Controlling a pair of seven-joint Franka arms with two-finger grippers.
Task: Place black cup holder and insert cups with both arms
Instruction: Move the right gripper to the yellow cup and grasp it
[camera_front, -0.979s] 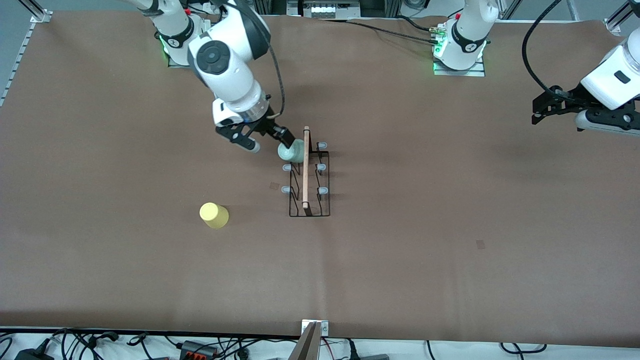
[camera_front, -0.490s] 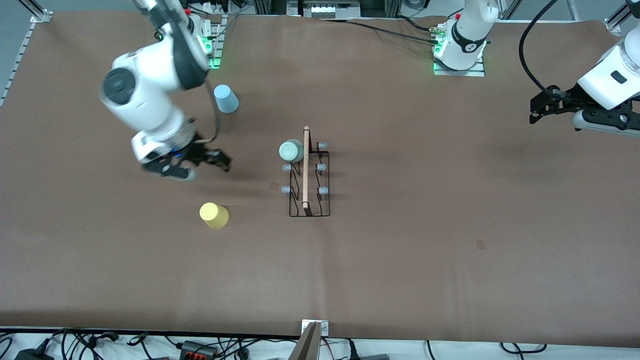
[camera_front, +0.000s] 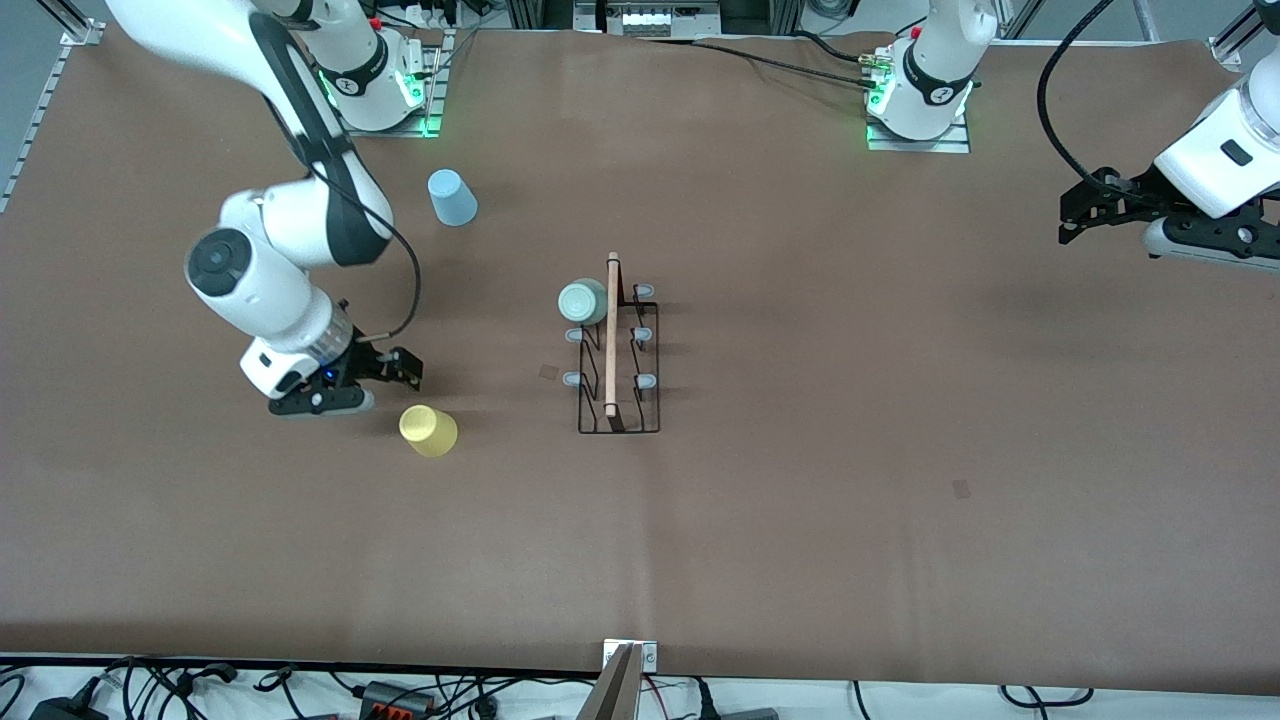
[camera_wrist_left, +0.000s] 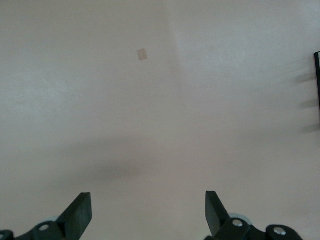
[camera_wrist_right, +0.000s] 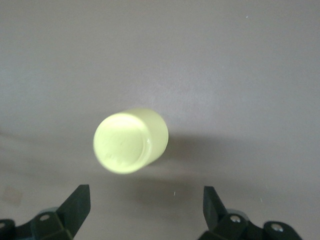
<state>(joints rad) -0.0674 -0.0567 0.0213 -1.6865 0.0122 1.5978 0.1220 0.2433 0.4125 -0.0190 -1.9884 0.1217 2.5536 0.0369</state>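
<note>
The fingers of my right gripper don't reach the yellow cup (camera_front: 428, 431) (camera_wrist_right: 130, 141) yet, so they would miss it if I closed now. I will first move my right gripper about 4 cm down and about 4 cm across toward the yellow cup.
The black cup holder (camera_front: 618, 430) stands upright mid-table with its wooden rod handle (camera_front: 611, 335) on top. A mint green cup (camera_front: 583, 301) sits upside down on the peg at the holder's end nearest the robots' bases. The yellow cup (camera_front: 428, 431) (camera_wrist_right: 130, 141) stands upside down toward the right arm's end. My right gripper (camera_front: 375, 385) (camera_wrist_right: 145, 200) hovers just beside and above it, open and empty. The light blue cup (camera_front: 452, 197) stands upside down near the right arm's base. My left gripper (camera_front: 1068, 225) (camera_wrist_left: 148, 207) waits open over bare table at its own end.
Small tape squares (camera_front: 548, 371) (camera_front: 960, 488) (camera_wrist_left: 142, 54) are stuck flat on the brown table cover. A metal bracket (camera_front: 630, 655) and cables (camera_front: 400, 690) lie along the table edge nearest the front camera.
My right gripper has left the mint cup on the holder's peg and swung toward its own end of the table, down beside the yellow cup. The left arm has barely moved.
</note>
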